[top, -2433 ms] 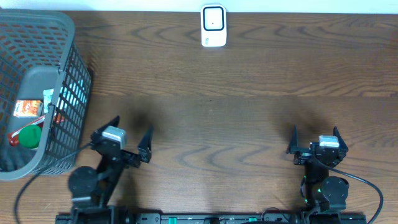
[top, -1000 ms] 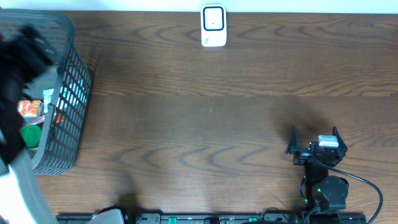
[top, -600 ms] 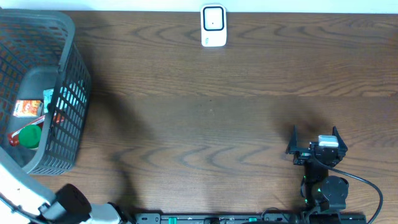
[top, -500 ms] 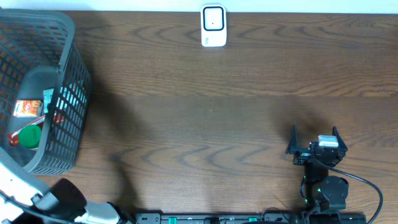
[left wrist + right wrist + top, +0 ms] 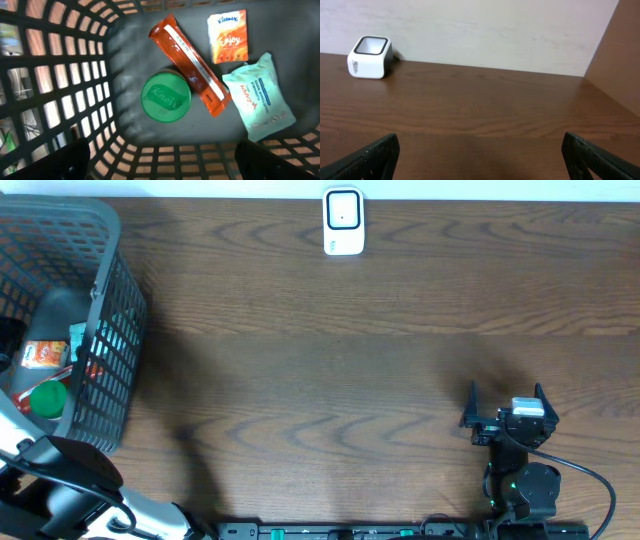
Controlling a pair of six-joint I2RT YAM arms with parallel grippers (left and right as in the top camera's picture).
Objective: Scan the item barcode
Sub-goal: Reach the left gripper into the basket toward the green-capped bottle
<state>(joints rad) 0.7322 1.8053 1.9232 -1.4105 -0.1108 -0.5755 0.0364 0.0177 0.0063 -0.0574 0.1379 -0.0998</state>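
Observation:
My left gripper will next grab the green-lidded jar (image 5: 48, 399) (image 5: 166, 97) by its round sides from above to stand it upright for scanning. This leaves the jar's base free.
Inside the grey mesh basket (image 5: 110, 330) at the table's left end lie a green-lidded jar (image 5: 166, 97), a long orange packet (image 5: 192, 70), an orange tissue pack (image 5: 228, 36) and a pale green wipes pack (image 5: 257, 97). A barcode shows on the long orange packet. My left gripper (image 5: 162, 161) hangs open above the basket, looking down into it, with nothing between its fingers. The white scanner (image 5: 343, 222) stands at the table's far edge, middle. My right gripper (image 5: 505, 408) rests open and empty near the front right.
The basket's tall lattice walls (image 5: 65, 90) rise around the items. My left arm (image 5: 65, 470) crosses the front left corner beside the basket. A pale wall stands behind the scanner (image 5: 368, 57).
My left arm has swung from the table's front to over the basket at the left edge, its gripper still open. The right arm has not moved.

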